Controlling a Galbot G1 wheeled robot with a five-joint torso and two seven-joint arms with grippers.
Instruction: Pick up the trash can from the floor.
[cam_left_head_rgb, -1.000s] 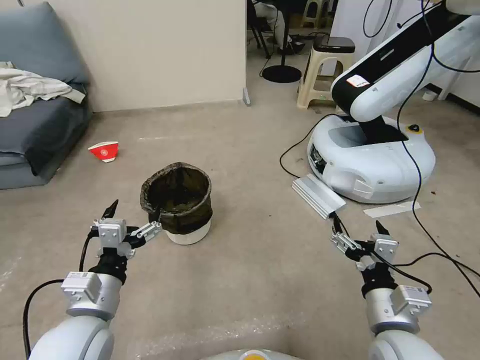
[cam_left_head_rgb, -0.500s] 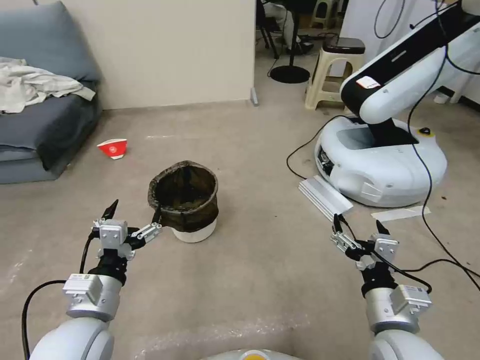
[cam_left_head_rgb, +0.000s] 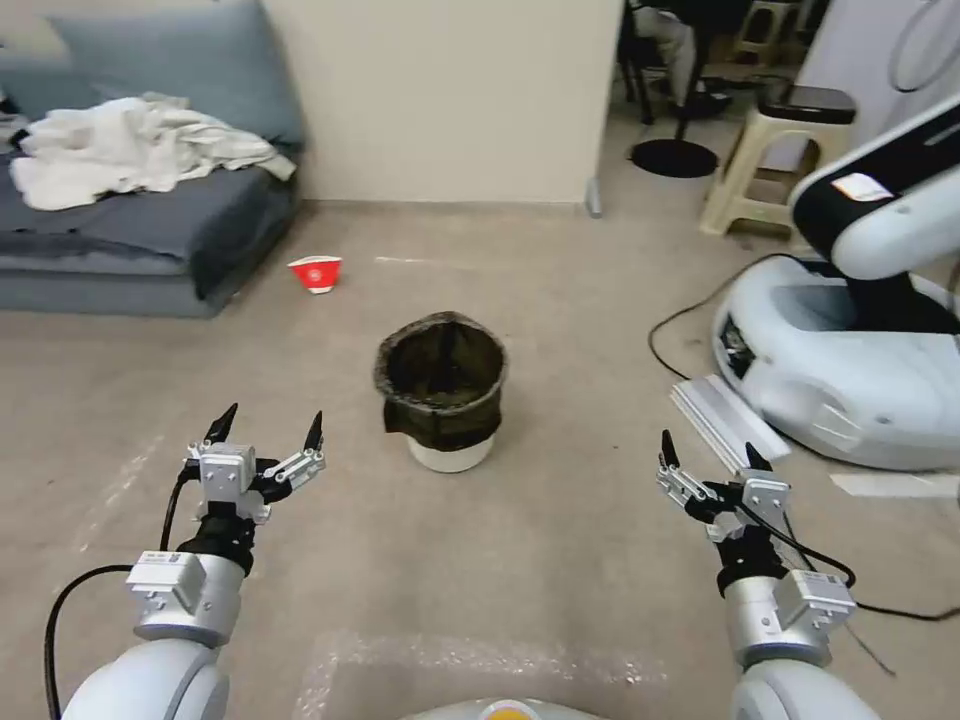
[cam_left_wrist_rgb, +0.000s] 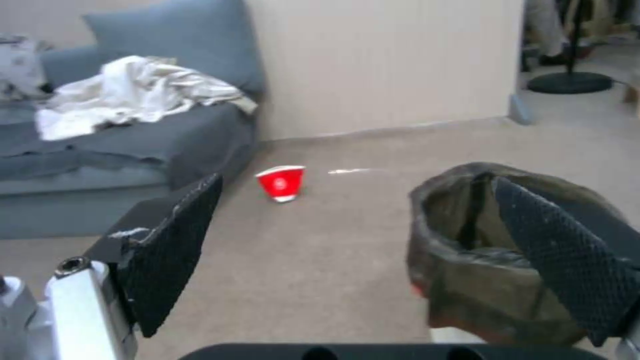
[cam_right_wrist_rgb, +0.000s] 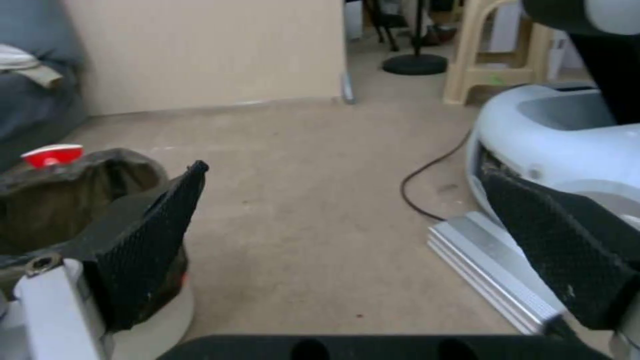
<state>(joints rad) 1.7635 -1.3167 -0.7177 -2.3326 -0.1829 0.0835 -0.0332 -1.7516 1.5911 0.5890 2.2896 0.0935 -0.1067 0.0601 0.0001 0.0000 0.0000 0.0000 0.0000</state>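
I need to grab the trash can next with my left gripper by its thin, bag-covered rim (cam_left_head_rgb: 383, 367), because the trash can's round body (cam_left_head_rgb: 444, 425) is wider than my open fingers.
The trash can (cam_left_head_rgb: 443, 390), a small white bin with a crinkled dark bag folded over its rim, stands upright on the beige floor (cam_left_head_rgb: 540, 540) ahead of me, about midway between my arms. My left gripper (cam_left_head_rgb: 268, 430) is open, held low and to the left of the can, apart from it. My right gripper (cam_left_head_rgb: 708, 452) is open as well, to the can's right and farther from it. The left wrist view shows the trash can (cam_left_wrist_rgb: 493, 250) just past one dark fingertip (cam_left_wrist_rgb: 567, 260). In the right wrist view the trash can (cam_right_wrist_rgb: 60, 200) sits behind one finger (cam_right_wrist_rgb: 143, 245).
A red-and-white paper cup (cam_left_head_rgb: 316, 273) lies on the floor beyond the can. A grey sofa (cam_left_head_rgb: 130, 240) with white cloth stands at the left. Another robot's white base (cam_left_head_rgb: 850, 360), cables, a metal rail (cam_left_head_rgb: 715, 420) and a beige stool (cam_left_head_rgb: 765, 160) crowd the right side.
The whole head view has swung to the left, so the trash can now appears nearer the centre and farther from my left gripper. Both grippers keep their pose and stay open.
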